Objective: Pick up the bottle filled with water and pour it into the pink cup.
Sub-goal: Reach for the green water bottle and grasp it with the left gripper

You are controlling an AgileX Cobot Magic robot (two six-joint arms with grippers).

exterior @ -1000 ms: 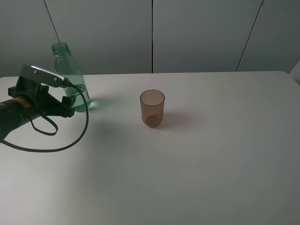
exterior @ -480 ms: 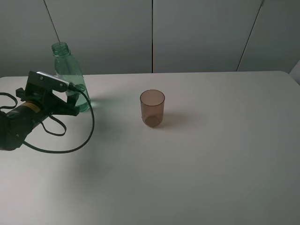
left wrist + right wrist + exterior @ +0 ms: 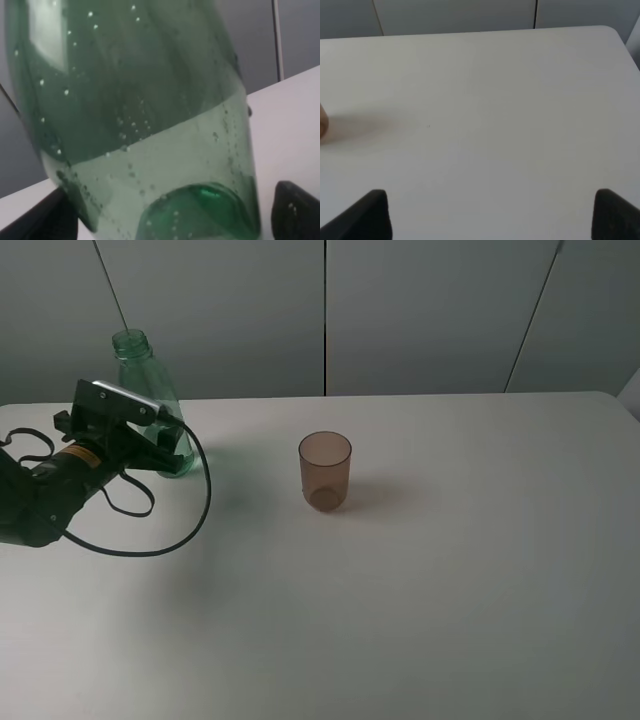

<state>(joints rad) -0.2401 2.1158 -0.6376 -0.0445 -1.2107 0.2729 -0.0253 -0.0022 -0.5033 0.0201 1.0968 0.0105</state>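
Observation:
My left gripper's fingers only just reach the green bottle's lower body (image 3: pixel 187 448) (image 3: pixel 167 162). My left gripper needs to move forward before it closes on the green bottle.
The green bottle (image 3: pixel 139 372) stands upright at the far left of the table, partly filled with water. It fills the left wrist view (image 3: pixel 140 100). My left gripper (image 3: pixel 163 449) is open, with one finger on each side of the bottle's lower body, and a gap shows beside the right finger (image 3: pixel 295 210). The pink cup (image 3: pixel 325 470) stands upright near the table's middle, to the right of the bottle. My right gripper (image 3: pixel 490 215) is open and empty over bare table. It is out of the exterior high view.
The white table (image 3: pixel 450 570) has its back edge close behind the bottle, with a grey panelled wall (image 3: pixel 420 310) beyond it. The left arm's black cable (image 3: pixel 190 525) loops over the table in front of the bottle.
My left gripper has moved level toward the bottle, and its fingers now straddle the bottle's lower body. The cup and the bottle have not moved.

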